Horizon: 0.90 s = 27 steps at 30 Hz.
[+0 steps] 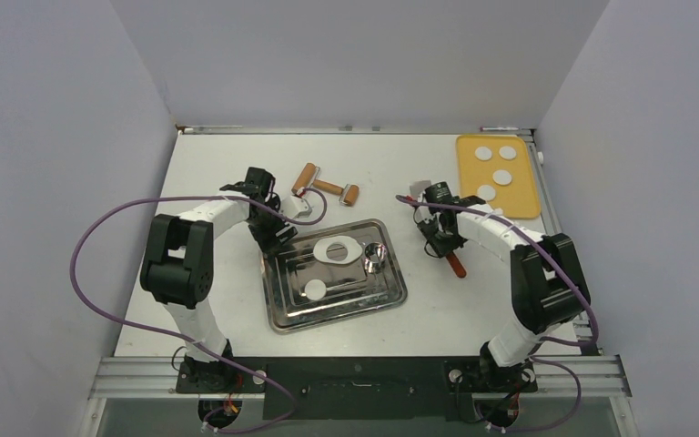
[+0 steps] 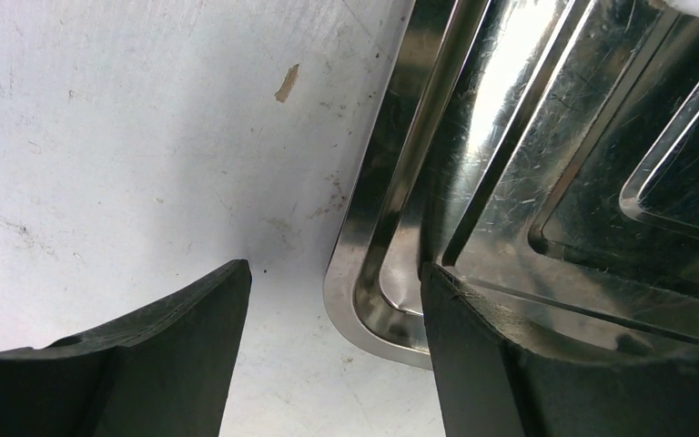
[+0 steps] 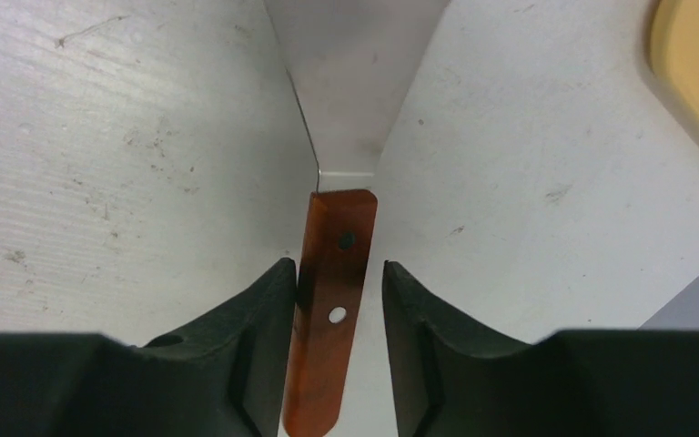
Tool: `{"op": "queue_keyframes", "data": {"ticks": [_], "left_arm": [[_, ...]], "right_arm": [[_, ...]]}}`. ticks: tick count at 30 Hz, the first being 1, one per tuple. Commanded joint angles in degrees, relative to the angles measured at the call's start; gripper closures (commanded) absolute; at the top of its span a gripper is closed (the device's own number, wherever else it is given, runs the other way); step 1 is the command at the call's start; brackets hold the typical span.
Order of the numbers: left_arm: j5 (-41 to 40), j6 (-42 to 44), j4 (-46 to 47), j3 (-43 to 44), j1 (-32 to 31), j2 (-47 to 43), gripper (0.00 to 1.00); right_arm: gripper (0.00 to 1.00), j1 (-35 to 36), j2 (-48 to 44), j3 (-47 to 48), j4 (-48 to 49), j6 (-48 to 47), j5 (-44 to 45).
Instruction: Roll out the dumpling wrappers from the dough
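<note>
I need to grip the scraper by its orange-brown handle (image 1: pixel 453 260) (image 3: pixel 332 300) next with my right gripper, with the blade pointing away. The blade then stays free to lift the dumpling wrapper.
Several small round white dumpling wrappers (image 1: pixel 502 177) lie on a yellow board (image 1: pixel 526 196) at the back right. Another small disc (image 1: pixel 315 289) lies in the steel tray (image 1: pixel 337 319), beside a white oval dough sheet with a hole (image 1: pixel 337 249). A wooden rolling pin (image 1: pixel 325 186) rests behind the tray. My left gripper (image 1: pixel 273 238) (image 2: pixel 335 273) is open and straddles the tray's corner rim (image 2: pixel 364 273). My right gripper (image 1: pixel 443 241) (image 3: pixel 338 266) stands low around the orange-brown handle (image 3: pixel 332 300) of a metal scraper. The left finger touches the handle. A gap shows at the right finger.
A round metal cutter (image 1: pixel 373 262) sits in the tray's right part. The scraper's blade (image 3: pixel 346 82) points away from the right gripper, and the yellow board's edge (image 3: pixel 692 64) lies to its right. Purple cables loop beside both arms.
</note>
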Motion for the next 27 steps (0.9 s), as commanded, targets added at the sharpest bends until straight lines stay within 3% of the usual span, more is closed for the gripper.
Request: {"op": "queue_keyframes", "data": {"ticks": [1, 5, 10, 13, 19, 21, 23, 27], "left_arm": [[-2.7, 1.0, 1.9, -0.4, 0.0, 2.9, 0.35], [-2.6, 1.0, 1.9, -0.3, 0.0, 2.9, 0.35], [-2.6, 1.0, 1.9, -0.2, 0.1, 3.0, 0.35], [-2.6, 0.9, 1.6, 0.2, 0.1, 3.0, 0.35], [-2.5, 0.9, 1.0, -0.1, 0.1, 2.7, 0.35], [-2.6, 1.0, 1.3, -0.4, 0.2, 2.9, 0.36], [-3.0, 1.0, 1.5, -0.6, 0.3, 3.2, 0.36], [-2.9, 1.3, 2.3, -1.0, 0.8, 3.2, 0.36]], "right_arm": [[0.59, -1.5, 0.5, 2.3, -1.7, 2.9, -2.5], [0.37, -4.5, -1.2, 1.9, -1.2, 3.7, -5.8], [0.36, -7.1, -2.3, 0.7, -0.5, 3.8, -9.6], [0.45, -8.4, -1.4, 0.6, 0.1, 4.5, -11.0], [0.54, -8.5, 1.1, 0.7, 1.8, 5.1, -11.9], [0.67, -8.5, 2.0, 1.2, 2.6, 5.4, -12.1], [0.9, -8.2, 3.0, 2.2, 2.7, 5.6, -11.8], [0.92, -6.7, 2.2, 2.9, 3.2, 5.0, -8.3]]}}
